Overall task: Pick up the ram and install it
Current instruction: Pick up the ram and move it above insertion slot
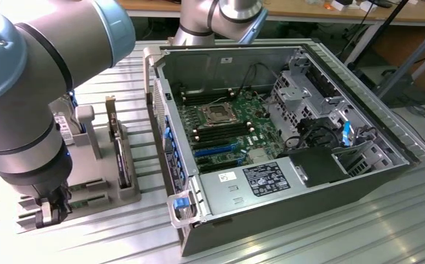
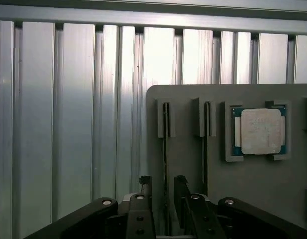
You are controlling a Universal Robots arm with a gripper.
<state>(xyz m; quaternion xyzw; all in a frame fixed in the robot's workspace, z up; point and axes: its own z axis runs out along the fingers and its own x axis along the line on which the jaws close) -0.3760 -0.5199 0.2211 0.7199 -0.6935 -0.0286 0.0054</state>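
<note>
I will grab the ram by its upper long edge (image 2: 165, 191) next, so its contact edge stays free for a motherboard slot.
In the wrist view the ram (image 2: 164, 144) stands on edge in a slot of the grey holder (image 2: 188, 99), so it reads as a thin dark line. My gripper (image 2: 163, 188) is open. Its two black fingers (image 2: 146, 185) sit on either side of the ram's near end, with a gap showing on each side. A second thin stick (image 2: 205, 142) stands in the neighbouring slot. In the exterior view my gripper (image 1: 51, 212) hangs low at the left end of the holder (image 1: 98, 190), and my arm hides the ram there.
A square silver processor (image 2: 261, 131) lies in a recess of the holder. A dark upright card (image 1: 117, 146) stands in the holder beside the open computer case (image 1: 286, 187), whose motherboard (image 1: 223, 129) faces up. Everything rests on a ribbed metal table (image 1: 330, 231).
</note>
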